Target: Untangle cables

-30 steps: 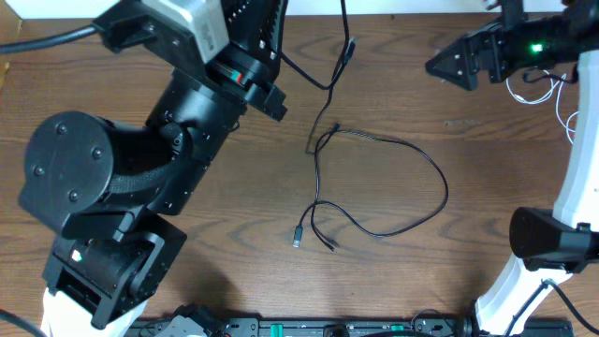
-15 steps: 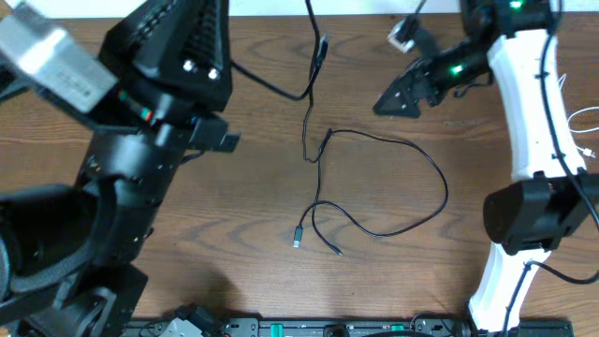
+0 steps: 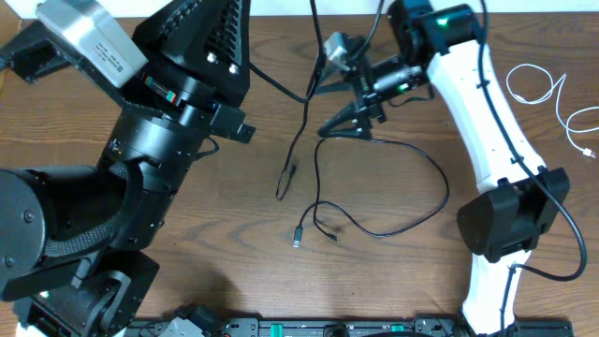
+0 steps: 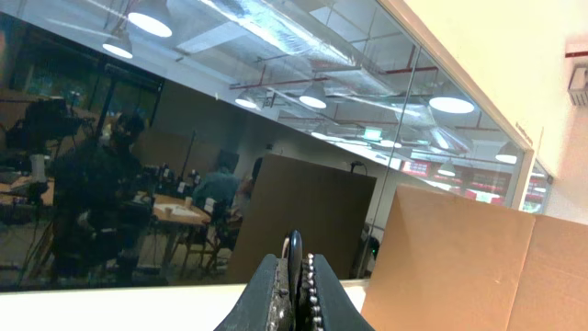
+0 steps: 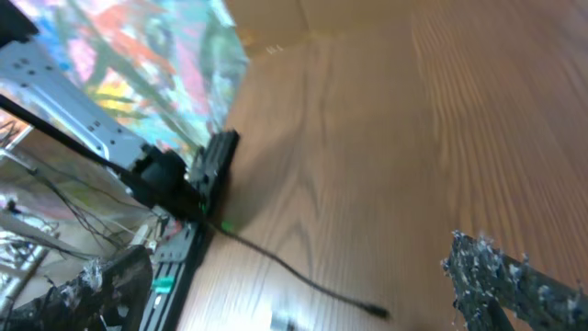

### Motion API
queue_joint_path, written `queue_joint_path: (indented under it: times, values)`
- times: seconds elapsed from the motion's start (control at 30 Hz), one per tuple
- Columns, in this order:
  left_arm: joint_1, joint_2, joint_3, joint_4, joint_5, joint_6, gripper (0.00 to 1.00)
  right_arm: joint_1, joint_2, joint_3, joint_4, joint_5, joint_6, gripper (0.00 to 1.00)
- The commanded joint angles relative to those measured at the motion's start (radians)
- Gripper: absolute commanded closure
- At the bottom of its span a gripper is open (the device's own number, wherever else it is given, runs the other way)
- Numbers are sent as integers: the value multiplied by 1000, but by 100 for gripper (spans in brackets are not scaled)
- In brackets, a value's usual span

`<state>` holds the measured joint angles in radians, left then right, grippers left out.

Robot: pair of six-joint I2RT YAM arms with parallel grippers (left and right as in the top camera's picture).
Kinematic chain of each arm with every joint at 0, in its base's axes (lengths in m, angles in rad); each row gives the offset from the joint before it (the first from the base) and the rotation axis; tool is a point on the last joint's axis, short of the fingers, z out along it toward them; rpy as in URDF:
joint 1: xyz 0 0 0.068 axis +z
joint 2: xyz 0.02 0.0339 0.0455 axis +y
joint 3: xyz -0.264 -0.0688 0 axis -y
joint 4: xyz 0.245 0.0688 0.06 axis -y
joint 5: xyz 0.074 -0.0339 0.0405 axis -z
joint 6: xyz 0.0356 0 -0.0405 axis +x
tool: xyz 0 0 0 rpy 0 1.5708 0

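Next, my right gripper grabs the hanging black cable's free part above the dangling plug, to take the cable from my left gripper and lay it by the white cable on the right.
A thin black cable (image 3: pixel 440 187) lies in a loop on the table, with plug ends (image 3: pixel 298 240) near the middle. Another black strand (image 3: pixel 298 131) hangs from beyond the top edge and ends in a dangling plug (image 3: pixel 281 194). My left gripper (image 4: pixel 296 276) is raised high and shut on a thin black cable. It does not show in the overhead view. My right gripper (image 3: pixel 339 126) is open and hovers high above the loop's top left part. Both of its fingers (image 5: pixel 514 285) and a black cable end (image 5: pixel 367 311) show in the right wrist view. The white cable (image 3: pixel 543 86) lies at the far right.
My big black left arm (image 3: pixel 140 159) covers the table's left side. My white right arm (image 3: pixel 477 103) crosses the right side. A black equipment rail (image 3: pixel 309 328) runs along the front edge. The wood table (image 3: pixel 393 281) is bare at the front right.
My right gripper has swung left from the white cable at the far right to above the black loop. The left arm has risen, and the hanging black strand's end has shifted left.
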<state>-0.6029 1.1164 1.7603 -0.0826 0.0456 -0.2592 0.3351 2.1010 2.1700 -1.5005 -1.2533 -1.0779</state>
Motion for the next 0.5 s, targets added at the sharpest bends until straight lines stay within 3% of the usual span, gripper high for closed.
queue_joint_path:
  times: [0.0, 0.13, 0.47]
  values:
    - [4, -6, 6, -3, -9, -6, 92, 35, -6, 0, 53, -172, -37, 1]
    - [5, -6, 6, -8, -9, -5, 92, 40, -6, 0, 90, -310, -37, 1]
    - [5, 8, 6, -37, -9, -5, 93, 111, -10, 3, 123, -309, -15, 4]
